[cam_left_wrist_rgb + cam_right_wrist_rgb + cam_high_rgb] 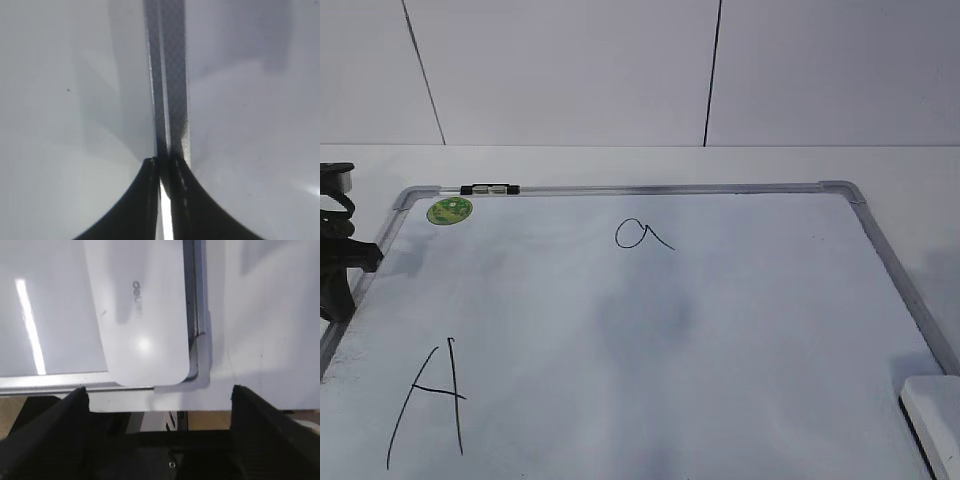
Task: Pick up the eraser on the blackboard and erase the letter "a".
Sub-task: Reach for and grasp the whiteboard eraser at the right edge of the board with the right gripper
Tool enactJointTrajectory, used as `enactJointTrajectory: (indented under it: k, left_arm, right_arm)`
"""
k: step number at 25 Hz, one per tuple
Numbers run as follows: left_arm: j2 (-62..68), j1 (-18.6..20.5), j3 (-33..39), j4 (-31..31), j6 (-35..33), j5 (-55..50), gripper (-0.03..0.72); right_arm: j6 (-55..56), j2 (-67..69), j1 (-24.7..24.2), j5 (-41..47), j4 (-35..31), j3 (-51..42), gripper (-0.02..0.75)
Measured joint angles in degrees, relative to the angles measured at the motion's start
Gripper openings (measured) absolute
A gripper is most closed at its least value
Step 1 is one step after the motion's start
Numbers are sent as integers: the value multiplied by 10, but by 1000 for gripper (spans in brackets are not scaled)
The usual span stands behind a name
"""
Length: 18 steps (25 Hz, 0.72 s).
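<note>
The eraser's long body (142, 335) is wider than my open fingers. So my right gripper will next grab the eraser across its narrow width at the logo (138, 297).
The blackboard (650, 330) is a white board with a silver frame lying flat on the table. The small letter "a" (640, 235) is written near its top middle. The white eraser (935, 420) lies at the board's near right corner; in the right wrist view it (140, 310) shows its grey logo. My right gripper (160, 392) is open and empty, just short of the eraser's near end. My left gripper (163, 165) is shut and empty over the board's left frame (170, 75); in the exterior view the left arm (338, 260) shows at the left edge.
A large capital "A" (428, 400) is at the board's lower left. A round green sticker (450, 210) and a small black-and-silver clip (490, 188) sit at the top left of the frame. A grey corner cap (200, 365) lies beside the eraser. White table surrounds the board.
</note>
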<state>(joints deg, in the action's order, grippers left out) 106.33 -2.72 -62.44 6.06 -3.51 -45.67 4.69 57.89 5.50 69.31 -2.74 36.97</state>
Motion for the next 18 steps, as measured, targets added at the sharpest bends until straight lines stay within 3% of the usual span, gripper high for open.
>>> enactJointTrajectory:
  k: [7, 18]
  left_arm:
    - [0, 0, 0, 0, 0, 0, 19]
    - [0, 0, 0, 1, 0, 0, 19]
  right_arm:
    - [-5, 39, 0, -98, 0, -1, 678]
    - [-33, 146, 0, -134, -32, -1, 678]
